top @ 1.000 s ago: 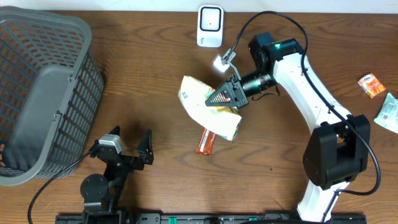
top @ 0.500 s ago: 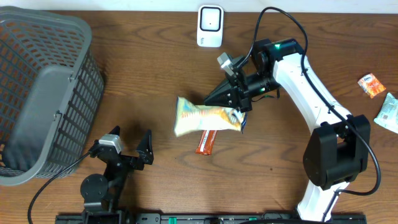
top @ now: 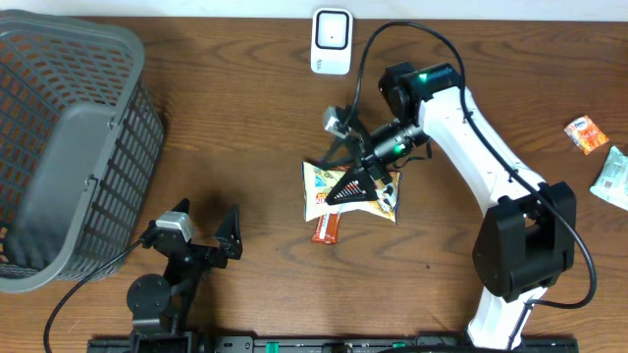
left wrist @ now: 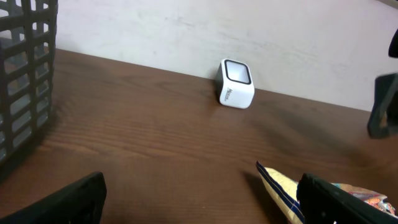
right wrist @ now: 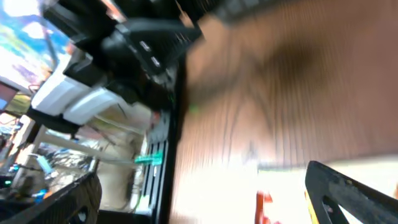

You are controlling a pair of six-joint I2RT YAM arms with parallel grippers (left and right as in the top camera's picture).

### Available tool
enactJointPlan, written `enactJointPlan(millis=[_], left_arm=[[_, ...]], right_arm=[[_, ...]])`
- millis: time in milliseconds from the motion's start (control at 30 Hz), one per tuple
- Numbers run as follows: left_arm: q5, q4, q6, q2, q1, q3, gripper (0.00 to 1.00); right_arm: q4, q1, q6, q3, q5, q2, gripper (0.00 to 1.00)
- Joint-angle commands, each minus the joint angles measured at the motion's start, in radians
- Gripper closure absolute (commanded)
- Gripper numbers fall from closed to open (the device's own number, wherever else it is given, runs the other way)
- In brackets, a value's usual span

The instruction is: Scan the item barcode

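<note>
The chip bag needs to be gripped across its middle by my right gripper, so its bottom stays open to present to the scanner [top: 332,41].
The item, a yellow-and-white chip bag [top: 319,186], lies flat on the table at centre, partly over an orange bar [top: 326,229]. My right gripper [top: 351,193] hovers just over the bag with its fingers spread, open, gripping nothing. The right wrist view is motion-blurred; there the right gripper [right wrist: 205,199] stands wide apart over a pale glare. The white barcode scanner [top: 332,41] stands at the back edge, apart from the bag. My left gripper [top: 208,220] rests open near the front left. In the left wrist view, the left gripper [left wrist: 202,199] faces the scanner [left wrist: 236,92], with the bag [left wrist: 280,186] by its right finger.
A large grey basket [top: 69,147] fills the left side, also showing as a basket [left wrist: 25,74] wall in the left wrist view. An orange packet [top: 586,134] and a pale green packet [top: 613,179] lie at the far right edge.
The right arm swung the bag down from mid-air onto the table over the orange bar, then opened its jaws and let it go. The left arm has not moved.
</note>
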Motion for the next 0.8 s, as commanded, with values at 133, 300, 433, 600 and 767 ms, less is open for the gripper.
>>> enactJointPlan(millis=[133,300,433,600,767], left_arm=[[0.016,-0.012,0.002,-0.003,0.005,-0.028,0.02],[0.016,-0.012,0.002,-0.003,0.005,-0.028,0.02],[0.016,-0.012,0.002,-0.003,0.005,-0.028,0.02],[0.016,-0.012,0.002,-0.003,0.005,-0.028,0.02],[0.016,-0.012,0.002,-0.003,0.005,-0.028,0.02]], right_arm=[[-0.068,-0.024,0.225,0.091,0.164,-0.124,0.01],[-0.136,-0.036,0.242,0.091,0.303,-0.336,0.01],[-0.076,-0.019,0.373,0.053,0.480,-0.506,0.01],[0.249,0.026,0.604,-0.155,0.748,-0.632,0.01],[0.619,0.060,0.571,-0.499,0.845,-0.617,0.01]])
